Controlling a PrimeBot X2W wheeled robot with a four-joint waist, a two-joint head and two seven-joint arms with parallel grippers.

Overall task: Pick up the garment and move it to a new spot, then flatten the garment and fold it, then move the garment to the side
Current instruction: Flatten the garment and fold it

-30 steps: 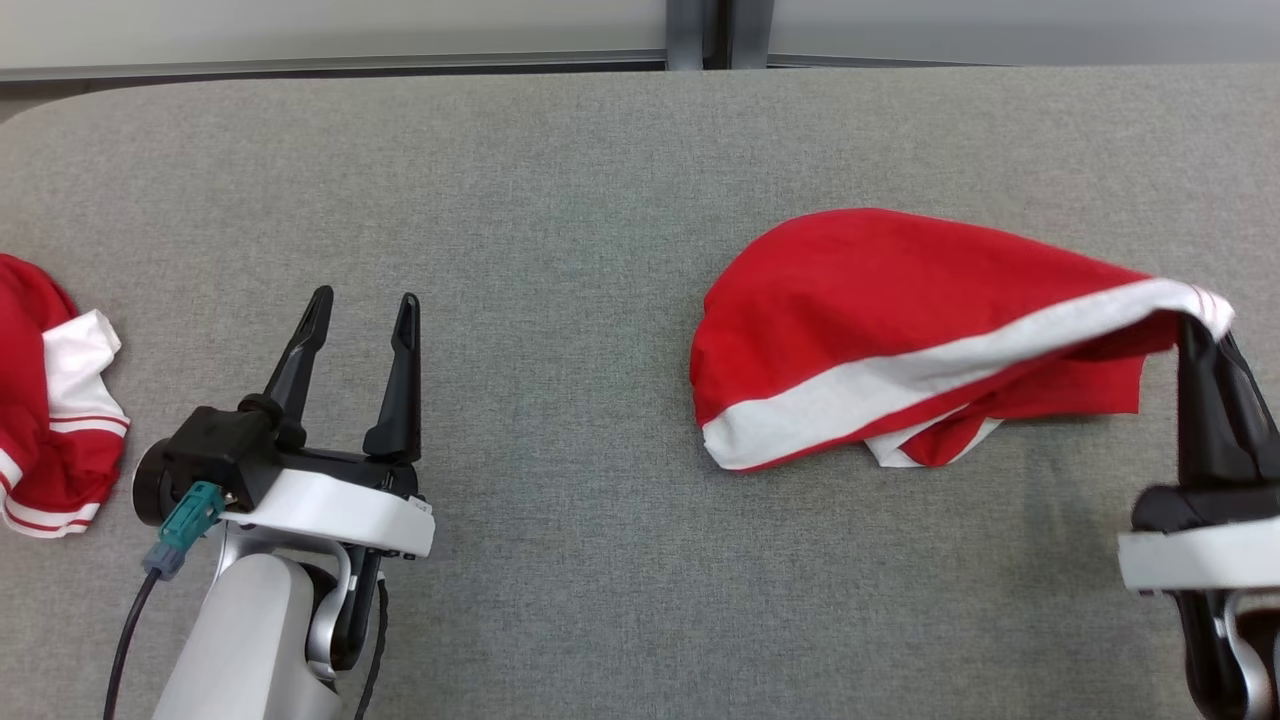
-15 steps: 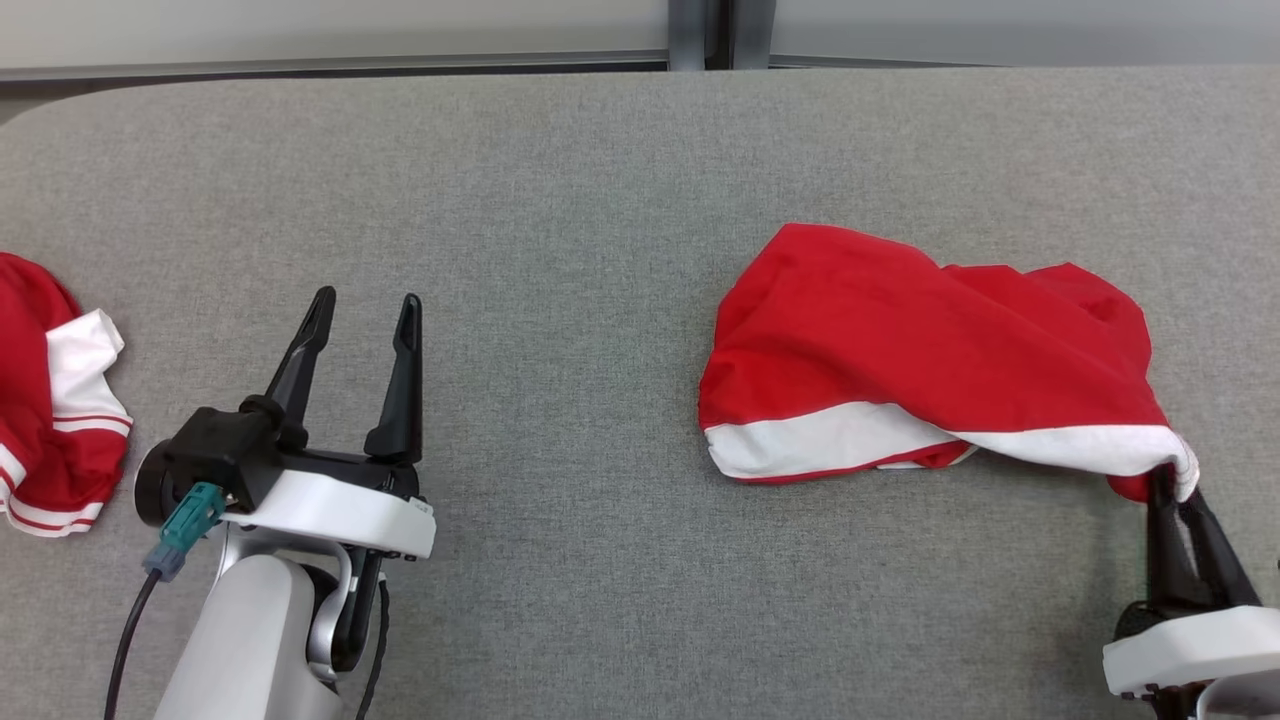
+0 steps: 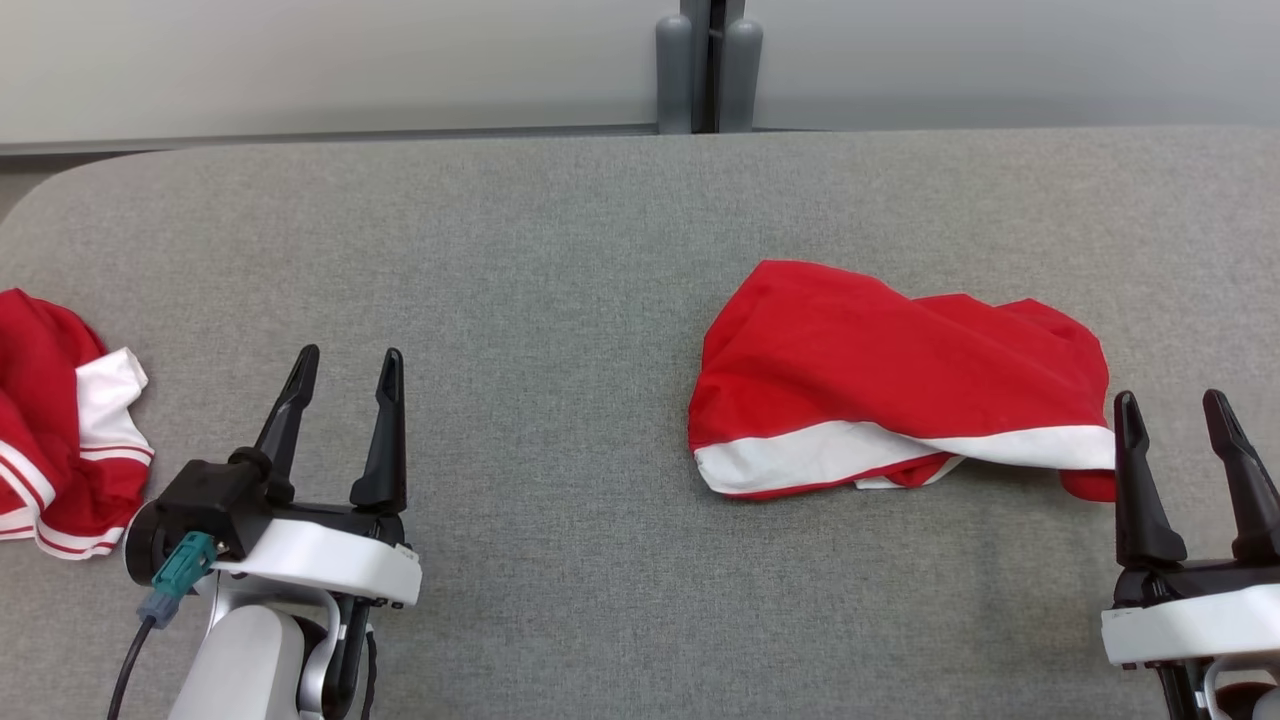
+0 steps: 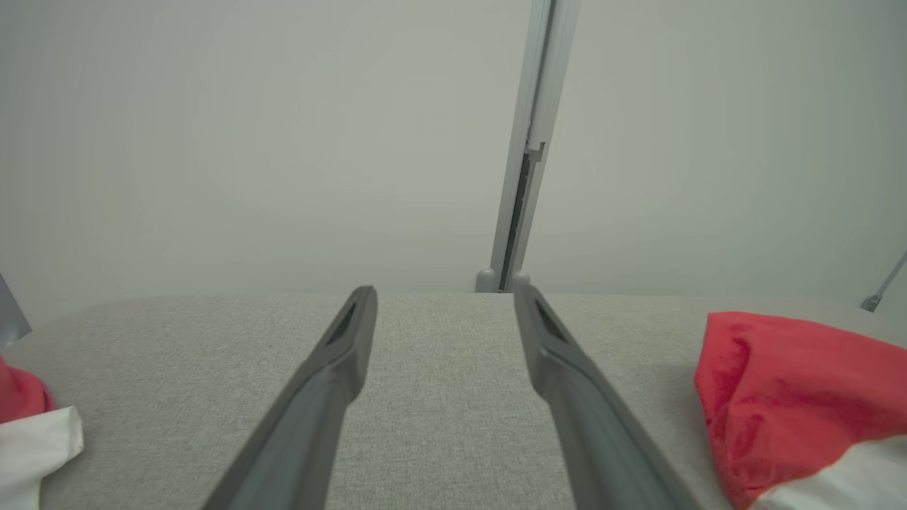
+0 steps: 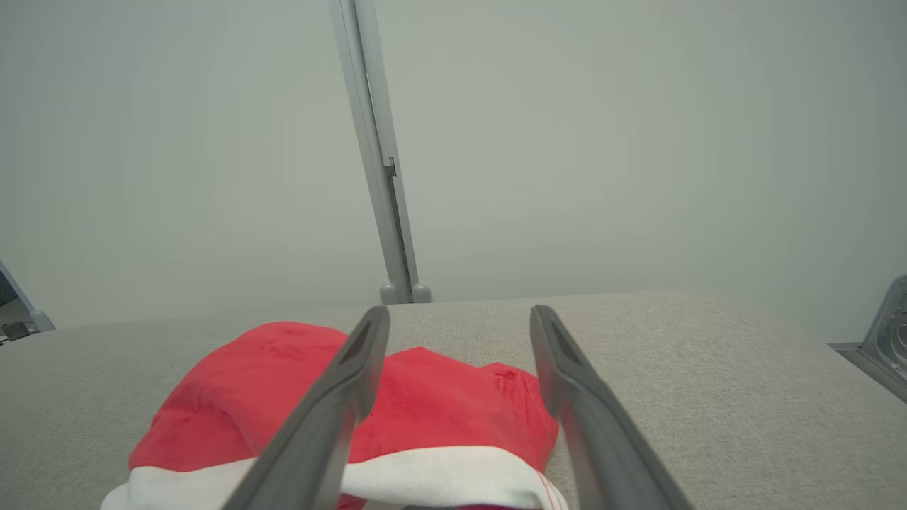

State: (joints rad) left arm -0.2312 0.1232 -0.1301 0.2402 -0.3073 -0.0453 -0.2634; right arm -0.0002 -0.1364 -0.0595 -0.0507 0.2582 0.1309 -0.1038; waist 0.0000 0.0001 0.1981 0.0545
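Observation:
I should take hold of the corner of its white hem band [image 3: 717,466] with my left gripper next, while the garment's red cloth [image 3: 858,354] lies bunched and slack.
A red garment [image 3: 890,380] with a white band lies bunched on the grey table [image 3: 560,250], right of centre. Its red bulk also rises in the right wrist view [image 5: 283,382] and at the right edge of the left wrist view [image 4: 793,389]. My right gripper [image 3: 1172,410] stands open just beside the garment's right end, with nothing between its fingers. In the right wrist view the right gripper [image 5: 460,315] points over the cloth's near edge. My left gripper [image 3: 345,360] is open at the lower left, well away from the garment, also open in its own view [image 4: 445,294].
A second red and white garment [image 3: 60,420] lies crumpled at the table's left edge, beside my left arm. A pale wall with a grey post [image 3: 708,70] runs behind the table's far edge. Bare cloth-covered tabletop stretches between the two garments.
My right gripper has opened and let go of the garment's white-banded end, which dropped onto the table. The head camera has tilted, shifting the whole picture down.

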